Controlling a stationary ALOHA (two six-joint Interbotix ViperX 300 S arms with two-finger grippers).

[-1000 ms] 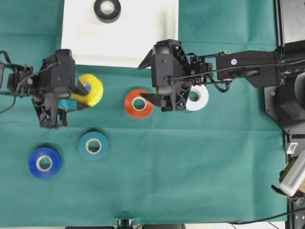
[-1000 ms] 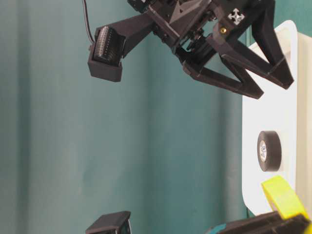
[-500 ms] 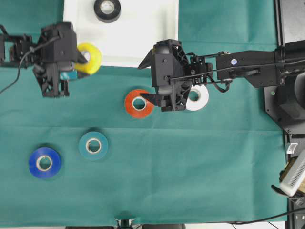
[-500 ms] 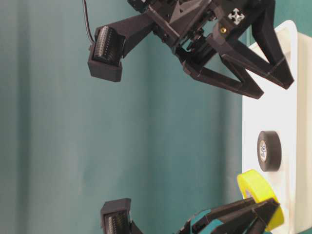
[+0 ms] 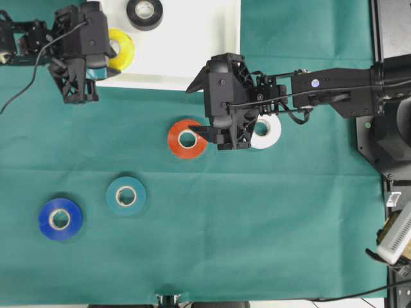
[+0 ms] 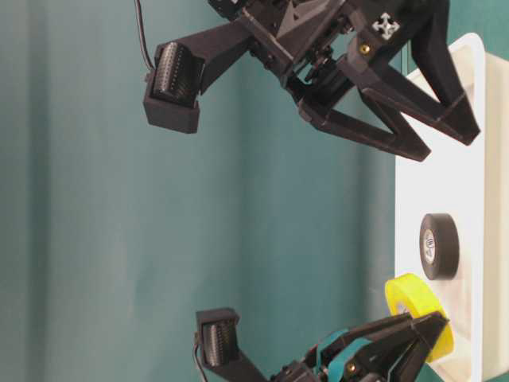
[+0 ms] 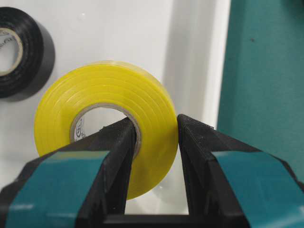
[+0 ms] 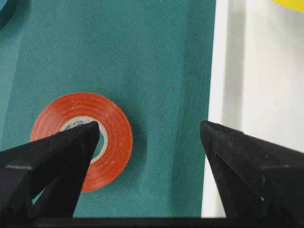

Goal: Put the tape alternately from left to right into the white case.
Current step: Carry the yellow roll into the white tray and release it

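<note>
I will open my left gripper now. The yellow tape is hanging inside the white case's rim over the case's bottom, so the yellow tape would come to rest there.
My left gripper (image 5: 106, 48) (image 7: 156, 128) is shut on the yellow tape (image 5: 122, 50) (image 7: 104, 109); one finger sits in its core and the other on its outer face. It holds the roll over the near left corner of the white case (image 5: 192, 54) (image 7: 190, 47). A black tape (image 5: 144, 13) (image 7: 19, 52) lies inside the case. My right gripper (image 5: 192, 109) (image 8: 149, 127) hangs open and empty above the cloth, one fingertip over the red tape (image 5: 187, 139) (image 8: 111, 137). The white tape (image 5: 266, 131) lies partly under that arm.
A teal tape (image 5: 126, 196) and a blue tape (image 5: 60, 219) lie flat on the green cloth at the front left. The right arm stretches across from a black stand at the right edge.
My left gripper has carried the yellow tape from the cloth away from the front, over the case's left corner. The right arm has not moved.
</note>
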